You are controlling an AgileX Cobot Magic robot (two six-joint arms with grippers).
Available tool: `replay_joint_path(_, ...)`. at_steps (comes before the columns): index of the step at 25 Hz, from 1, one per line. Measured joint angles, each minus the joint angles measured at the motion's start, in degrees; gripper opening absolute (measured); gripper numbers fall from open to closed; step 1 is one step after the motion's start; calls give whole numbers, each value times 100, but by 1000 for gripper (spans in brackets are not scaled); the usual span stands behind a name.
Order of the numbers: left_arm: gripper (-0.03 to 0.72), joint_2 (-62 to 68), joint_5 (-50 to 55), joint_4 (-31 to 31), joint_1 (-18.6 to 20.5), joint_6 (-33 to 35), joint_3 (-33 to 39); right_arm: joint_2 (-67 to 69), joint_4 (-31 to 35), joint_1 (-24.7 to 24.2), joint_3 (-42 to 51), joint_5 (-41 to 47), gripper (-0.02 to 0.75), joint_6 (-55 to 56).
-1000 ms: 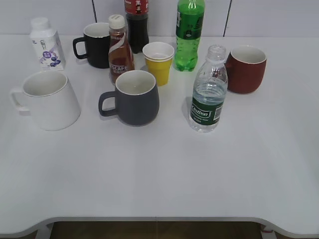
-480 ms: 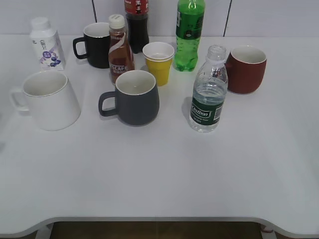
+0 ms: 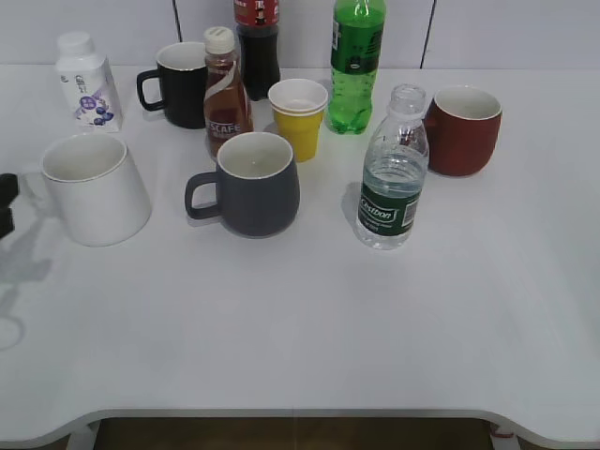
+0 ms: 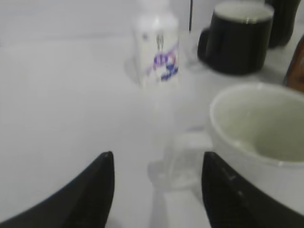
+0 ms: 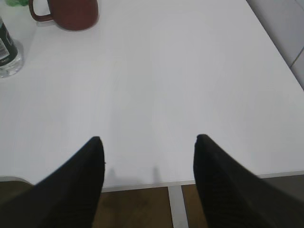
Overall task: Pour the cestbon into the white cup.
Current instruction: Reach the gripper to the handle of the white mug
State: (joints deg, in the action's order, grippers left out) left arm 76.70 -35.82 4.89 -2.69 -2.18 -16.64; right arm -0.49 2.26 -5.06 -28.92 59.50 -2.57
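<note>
My left gripper will next grab the cup by its handle. It will steady the white cup for pouring the cestbon (image 3: 392, 178).
The cestbon (image 3: 392, 178), a clear capless water bottle with a dark green label, stands upright right of centre on the table; its base also shows in the right wrist view (image 5: 7, 52). The white cup (image 3: 96, 187) stands at the left, handle pointing left. My left gripper (image 3: 5, 202) shows at the left edge, just left of that handle. In the left wrist view the left gripper (image 4: 156, 164) is open, with the cup's handle (image 4: 185, 156) just ahead between the fingers. My right gripper (image 5: 148, 147) is open and empty over the table's front edge, out of the exterior view.
A dark grey mug (image 3: 253, 183) stands mid-table. Behind it are a yellow paper cup (image 3: 299, 117), a brown coffee bottle (image 3: 225, 94), a black mug (image 3: 180, 84), a dark cola bottle (image 3: 257, 42) and a green soda bottle (image 3: 355, 61). A red mug (image 3: 462, 129) stands right, a small white bottle (image 3: 85, 82) back left.
My left gripper has come into the exterior view at the left edge, beside the white cup's handle, and casts a shadow on the table. Nothing else has moved.
</note>
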Motion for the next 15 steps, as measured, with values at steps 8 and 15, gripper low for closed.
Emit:
replay_joint_path(8,403,1623,-2049,159,0,11,-5,0,0,0,0,0,449,0)
replay_joint_path(15,368,2124,-2458,170,0,140,-5,0,201,0,0,0,449,0)
